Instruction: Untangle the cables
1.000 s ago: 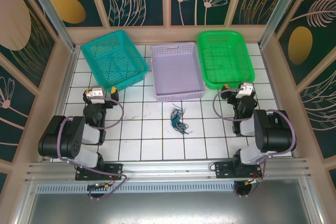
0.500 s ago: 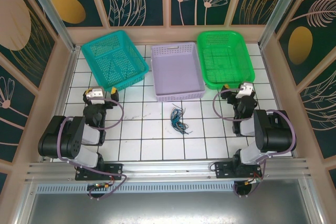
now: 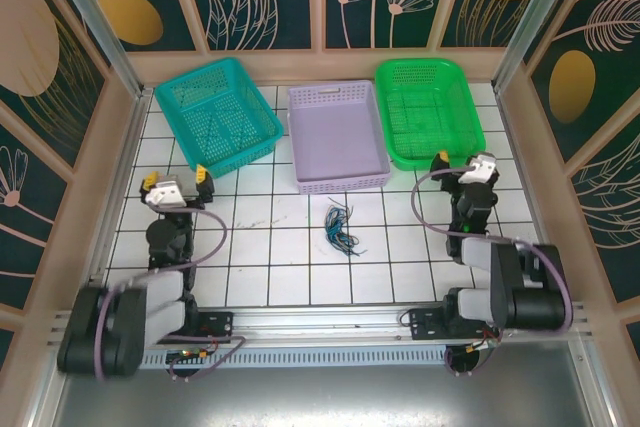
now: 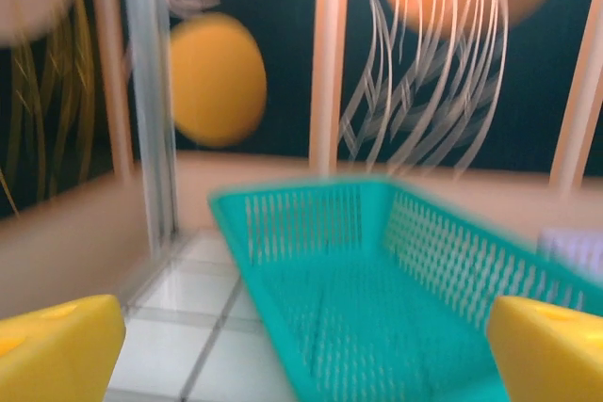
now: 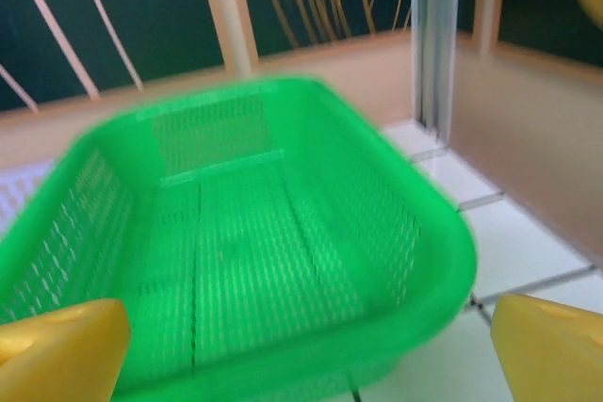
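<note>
The left gripper needs to grab the cables next by the tangle's end nearest the lilac basket, so that the rest is left for the right gripper to untangle.
The cables (image 3: 342, 229) lie in a small dark blue, black and green tangle on the white tiled table (image 3: 270, 257), just in front of the lilac basket (image 3: 338, 137). My left gripper (image 3: 175, 178) stands open at the left, in front of the teal basket (image 3: 218, 112) and well left of the tangle. In the left wrist view its yellow fingertips (image 4: 57, 350) frame that teal basket (image 4: 377, 280) with nothing between them. My right gripper (image 3: 462, 163) is open at the right, in front of the green basket (image 3: 428, 107). Nothing sits between its yellow fingertips (image 5: 551, 345).
Three empty baskets line the back of the table: teal, lilac and green (image 5: 236, 233). Wooden side walls (image 3: 118, 147) and metal posts (image 4: 151, 91) close in the table. Both arm bases sit at the near rail (image 3: 320, 322).
Both arms have unfolded from their tucked pose. The left gripper has shifted left and the right gripper has shifted right and toward the back. The cables have not moved.
</note>
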Controlling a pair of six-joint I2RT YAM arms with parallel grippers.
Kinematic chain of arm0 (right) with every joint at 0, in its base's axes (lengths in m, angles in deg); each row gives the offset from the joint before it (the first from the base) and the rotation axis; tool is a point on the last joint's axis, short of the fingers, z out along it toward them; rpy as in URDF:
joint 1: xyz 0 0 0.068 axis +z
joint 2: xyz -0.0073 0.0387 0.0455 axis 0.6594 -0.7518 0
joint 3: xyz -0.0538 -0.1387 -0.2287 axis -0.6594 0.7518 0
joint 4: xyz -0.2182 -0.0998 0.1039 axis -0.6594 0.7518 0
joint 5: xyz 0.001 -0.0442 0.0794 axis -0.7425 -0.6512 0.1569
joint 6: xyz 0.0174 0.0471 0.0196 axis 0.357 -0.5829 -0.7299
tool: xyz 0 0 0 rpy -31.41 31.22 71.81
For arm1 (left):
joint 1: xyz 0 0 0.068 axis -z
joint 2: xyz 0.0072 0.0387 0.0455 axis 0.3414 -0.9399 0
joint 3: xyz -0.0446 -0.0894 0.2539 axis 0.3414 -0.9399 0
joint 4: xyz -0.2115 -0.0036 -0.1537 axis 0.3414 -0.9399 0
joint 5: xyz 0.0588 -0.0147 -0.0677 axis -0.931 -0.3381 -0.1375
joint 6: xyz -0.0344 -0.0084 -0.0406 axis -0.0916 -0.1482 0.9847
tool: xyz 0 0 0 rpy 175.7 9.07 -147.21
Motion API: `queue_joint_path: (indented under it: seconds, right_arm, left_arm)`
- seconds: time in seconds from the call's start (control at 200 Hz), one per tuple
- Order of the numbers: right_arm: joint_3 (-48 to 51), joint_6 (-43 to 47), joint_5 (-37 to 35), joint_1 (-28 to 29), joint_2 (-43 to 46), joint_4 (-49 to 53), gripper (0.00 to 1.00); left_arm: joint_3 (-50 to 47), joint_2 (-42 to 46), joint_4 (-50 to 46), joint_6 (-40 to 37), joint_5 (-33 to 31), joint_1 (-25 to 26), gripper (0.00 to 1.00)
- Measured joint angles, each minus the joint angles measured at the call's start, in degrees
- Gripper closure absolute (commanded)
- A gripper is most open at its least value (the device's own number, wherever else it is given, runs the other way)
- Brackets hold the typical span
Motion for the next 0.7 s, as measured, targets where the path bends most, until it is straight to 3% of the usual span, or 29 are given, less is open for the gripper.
queue_joint_path:
  seconds: [0.11, 0.215, 0.305, 0.37, 0.43, 0.53, 0.606, 0.701]
  right_arm:
    - [-2.58, -1.40, -2.36, 1.79, 11.34, 8.33, 0.01]
    - [-13.09, -6.67, -3.34, 4.26, 17.75, 21.62, 0.01]
    - [-27.41, -18.21, -1.99, 5.07, 17.57, 36.13, 0.02]
    - [-34.67, -24.22, 2.58, 4.57, 16.41, 44.30, 0.20]
    - [-37.81, -27.82, 8.17, 4.96, 15.02, 49.86, 0.25]
    - [-39.45, -32.00, 10.93, 13.29, 12.52, 62.34, 0.31]
    - [-38.07, -36.37, 13.09, 22.14, 10.97, 72.39, 0.33]
    - [-32.41, -43.32, 15.82, 30.88, 12.20, 79.82, 0.35]
  left_arm:
    - [2.23, 17.64, -11.61, 0.26, -2.62, -0.02, 0.01]
    - [9.79, 24.65, -26.40, 0.68, -1.42, 0.02, 0.01]
    - [20.26, 24.04, -39.19, 6.86, -0.22, 0.37, 0.01]
    - [30.47, 20.79, -50.77, 15.39, 0.92, 0.42, 0.01]
    - [37.27, 17.55, -57.70, 23.19, 3.19, 0.42, 0.02]
    - [39.21, 12.92, -61.40, 33.59, 12.96, 1.11, 0.02]
    - [38.95, 8.44, -66.34, 38.95, 14.03, 7.67, 0.01]
    - [38.58, 4.24, -73.77, 43.15, 8.57, 24.22, 0.13]
